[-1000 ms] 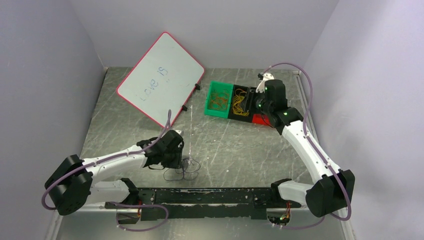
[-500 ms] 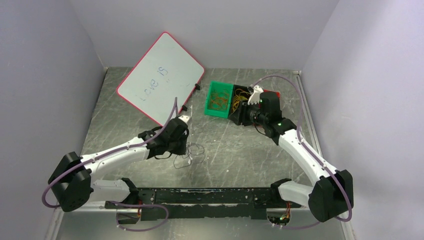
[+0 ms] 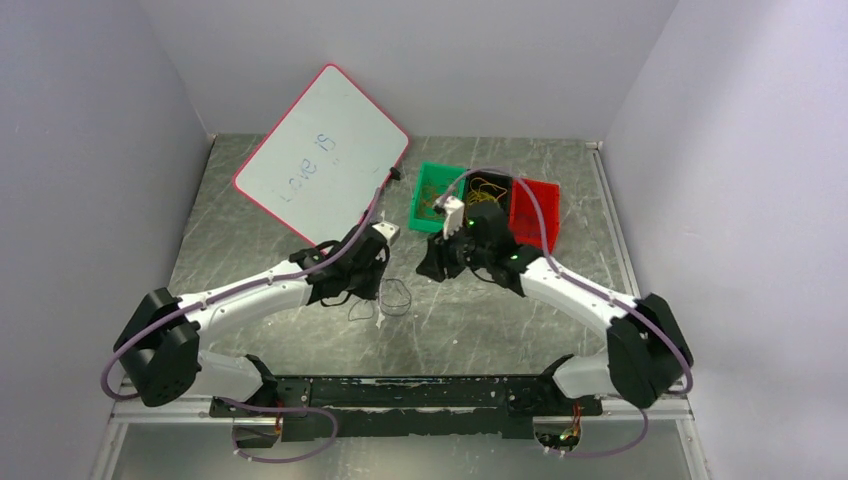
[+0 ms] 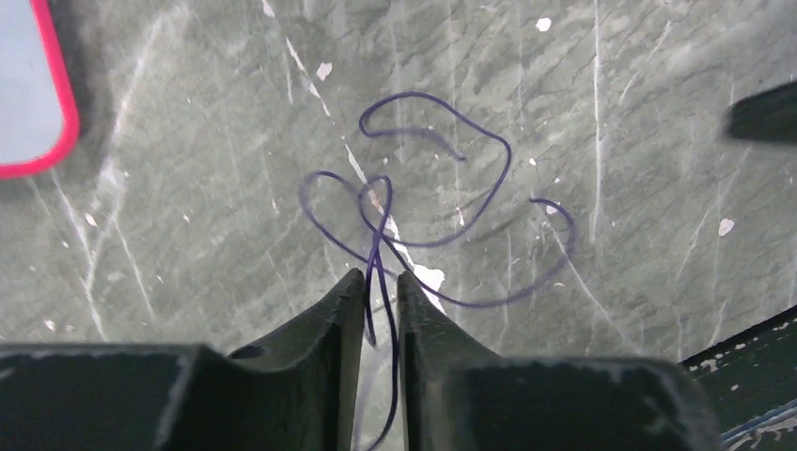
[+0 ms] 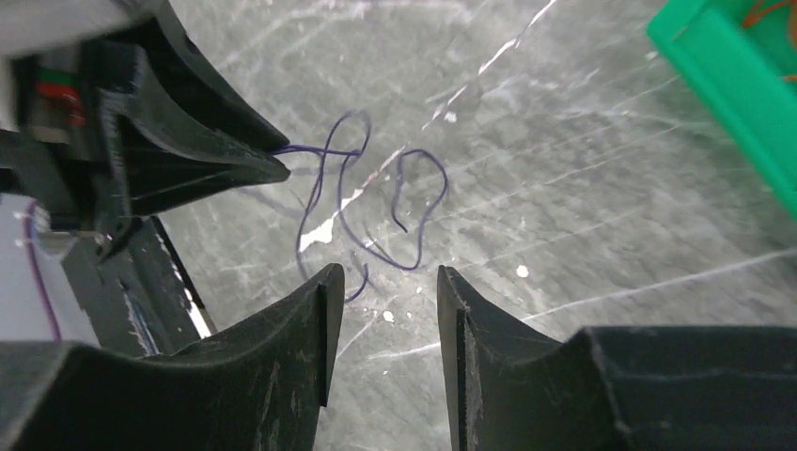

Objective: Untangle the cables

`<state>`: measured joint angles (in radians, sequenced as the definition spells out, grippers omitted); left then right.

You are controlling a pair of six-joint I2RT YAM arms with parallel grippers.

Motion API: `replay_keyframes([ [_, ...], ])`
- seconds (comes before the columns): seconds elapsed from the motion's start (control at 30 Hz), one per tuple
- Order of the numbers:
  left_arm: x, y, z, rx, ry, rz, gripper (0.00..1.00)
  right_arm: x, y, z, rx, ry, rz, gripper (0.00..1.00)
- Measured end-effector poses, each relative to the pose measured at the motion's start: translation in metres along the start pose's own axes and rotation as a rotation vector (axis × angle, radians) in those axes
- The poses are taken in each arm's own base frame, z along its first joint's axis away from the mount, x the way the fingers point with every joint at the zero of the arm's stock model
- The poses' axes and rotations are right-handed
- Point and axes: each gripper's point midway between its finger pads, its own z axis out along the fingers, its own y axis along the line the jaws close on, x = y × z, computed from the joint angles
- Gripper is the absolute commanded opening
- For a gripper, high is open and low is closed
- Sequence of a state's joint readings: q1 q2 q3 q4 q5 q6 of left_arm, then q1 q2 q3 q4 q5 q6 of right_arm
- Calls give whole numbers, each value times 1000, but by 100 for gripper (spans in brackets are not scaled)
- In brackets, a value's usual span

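My right gripper picks up the thin purple cable by its curled loose end [image 5: 397, 193] next, leaving the crossed loops free to pull apart.
The cables on the table are thin dark purple wire loops [image 3: 394, 297], tangled and crossing each other; they also show in the left wrist view [image 4: 437, 188] and the right wrist view [image 5: 376, 193]. My left gripper [image 3: 372, 288] [image 4: 381, 280] is shut on two strands of this bunch at its near end, low over the table. Its fingers [image 5: 235, 160] show in the right wrist view, holding the wire. My right gripper [image 3: 433, 264] [image 5: 387, 277] is open and empty, just right of the loops and above them.
A green bin [image 3: 417, 200] [image 5: 733, 66] holds orange loops. Beside it stand a black bin with yellow loops [image 3: 484, 190] and a red bin [image 3: 535, 205]. A red-edged whiteboard [image 3: 320, 155] leans at the back left. A black rail [image 3: 400, 393] runs along the near edge.
My left gripper has carried the purple loops away from the near edge, toward the table's middle. My right arm has swung left from the bins and come down beside the loops.
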<state>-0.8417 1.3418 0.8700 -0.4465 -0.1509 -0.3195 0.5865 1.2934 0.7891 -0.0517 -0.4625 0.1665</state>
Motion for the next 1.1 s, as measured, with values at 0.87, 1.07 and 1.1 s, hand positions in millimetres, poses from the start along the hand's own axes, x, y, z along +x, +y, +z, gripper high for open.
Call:
replay_keyframes([
  [0.87,57,21,-7,-76,30,-240,54,63,15,113,65,232,-68,44],
  [1.07,50,21,-12,-75,-7,-265,54,53,5,121,124,207,-71,37],
  [1.1,49,21,-13,-75,-13,-269,54,54,4,123,124,208,-71,37],
])
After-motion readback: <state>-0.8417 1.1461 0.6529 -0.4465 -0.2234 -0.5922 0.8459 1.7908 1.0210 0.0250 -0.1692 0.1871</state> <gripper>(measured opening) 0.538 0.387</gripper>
